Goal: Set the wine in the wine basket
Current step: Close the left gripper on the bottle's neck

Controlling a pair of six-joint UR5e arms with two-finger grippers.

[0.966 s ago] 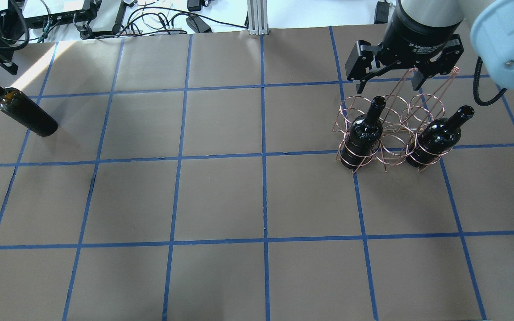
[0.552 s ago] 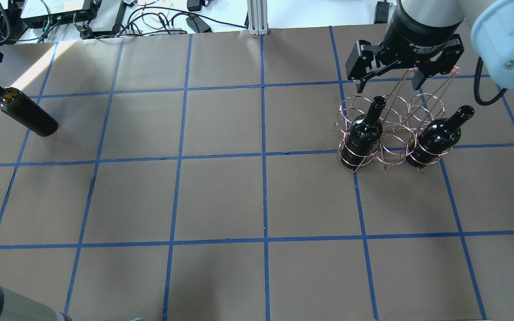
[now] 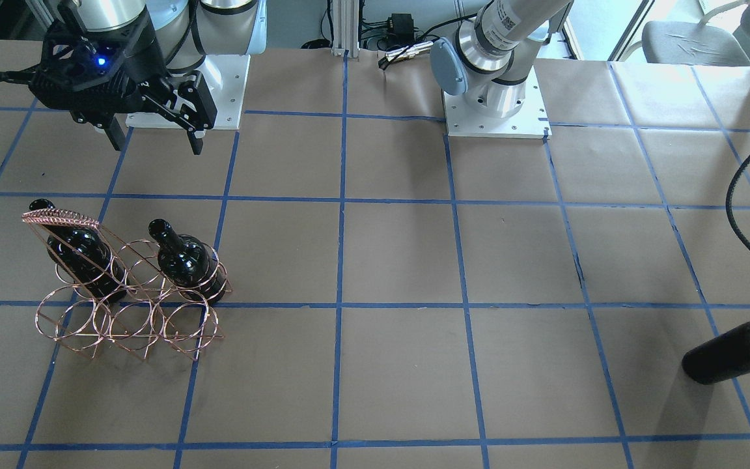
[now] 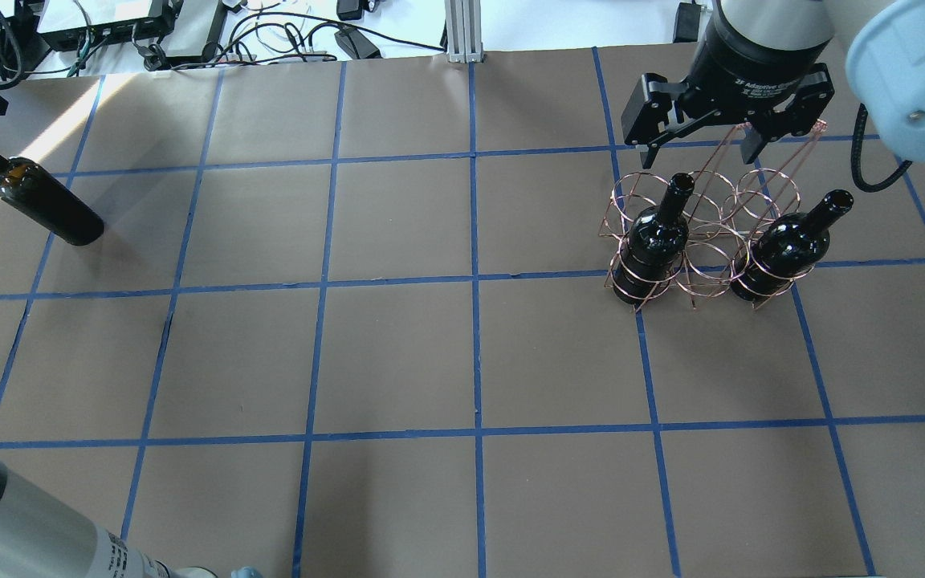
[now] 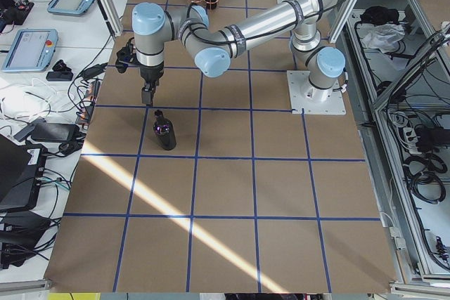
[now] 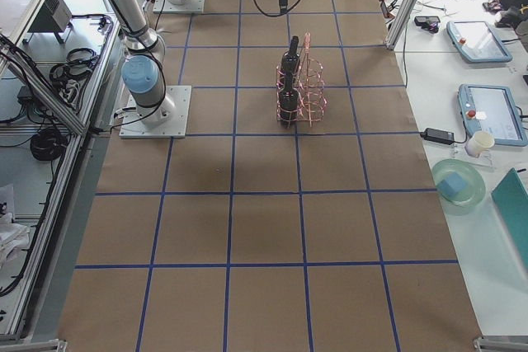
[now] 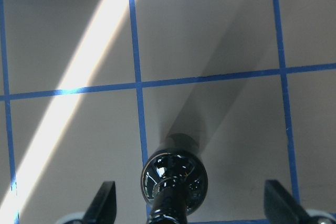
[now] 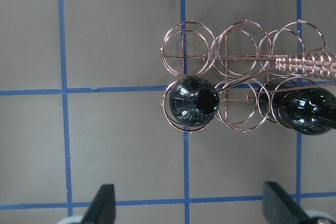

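My left gripper grabs the lone glossy black bottle by its neck next, to set it down in the middle of the table, nearer to the wine basket [image 3: 134,301].
One wine bottle [image 4: 45,201], near-black, stands upright alone at the table's far left; it also shows in the front view [image 3: 736,352] and the exterior left view [image 5: 164,131]. My left gripper [image 7: 189,205] is open above it, its fingers [image 7: 105,203] not yet around the neck [image 7: 170,203]. The copper wine basket [image 4: 707,233] stands at the right with two more bottles [image 4: 655,241] [image 4: 788,245] upright in its near rings. My right gripper [image 4: 699,152] hangs open and empty above the basket's far side; the basket shows below it in the right wrist view [image 8: 236,51].
The brown table has a blue tape grid [image 4: 474,281]. Cables and devices [image 4: 189,32] lie past its far edge. My left arm's link [image 4: 21,530] crosses the near left corner. A black cable [image 3: 749,221] hangs over the table's end near the lone bottle.
My left gripper has shifted toward the far left edge of the overhead view, and the left arm's link has come into the near left corner. The bottles, basket and right gripper have not moved.
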